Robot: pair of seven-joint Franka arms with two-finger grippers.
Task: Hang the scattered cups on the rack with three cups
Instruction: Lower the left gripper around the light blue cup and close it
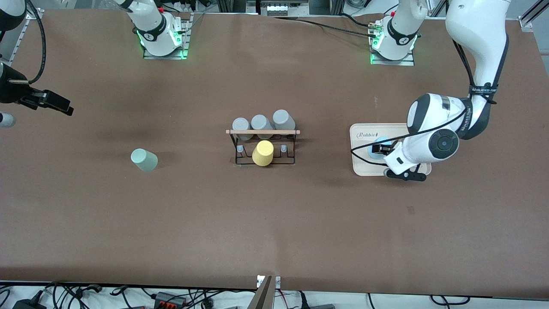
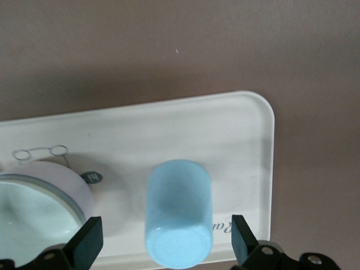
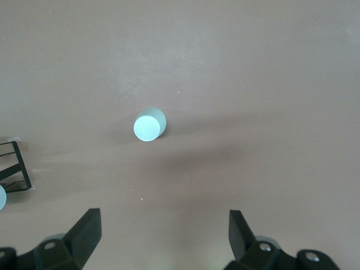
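Note:
It isn't time to close on the blue cup yet: the white tray shows between my left gripper's fingers and the cup's sides in the left wrist view, so the gripper needs to move down about 3 cm first.
The rack (image 1: pixel 262 146) stands mid-table, a black wire frame under a wooden rod, with three grey cups (image 1: pixel 261 123) on its pegs farther from the front camera and a yellow cup (image 1: pixel 263 153) on a nearer peg. A mint green cup (image 1: pixel 144 159) (image 3: pixel 149 126) sits on the table toward the right arm's end. A light blue cup (image 1: pixel 381 143) (image 2: pixel 179 216) rests on the beige tray (image 1: pixel 364 167) (image 2: pixel 169 124). My left gripper (image 1: pixel 405 175) (image 2: pixel 167 247) hangs open over the tray, its fingers either side of the blue cup and clear of it. My right gripper (image 1: pixel 60 105) (image 3: pixel 166 236) is open and holds nothing, over the table's right-arm end.
A round white-rimmed thing (image 2: pixel 39 197) lies on the tray beside the blue cup. A corner of the rack's wire (image 3: pixel 14 166) shows in the right wrist view. Brown tabletop (image 1: pixel 274 223) stretches between the rack and the front edge.

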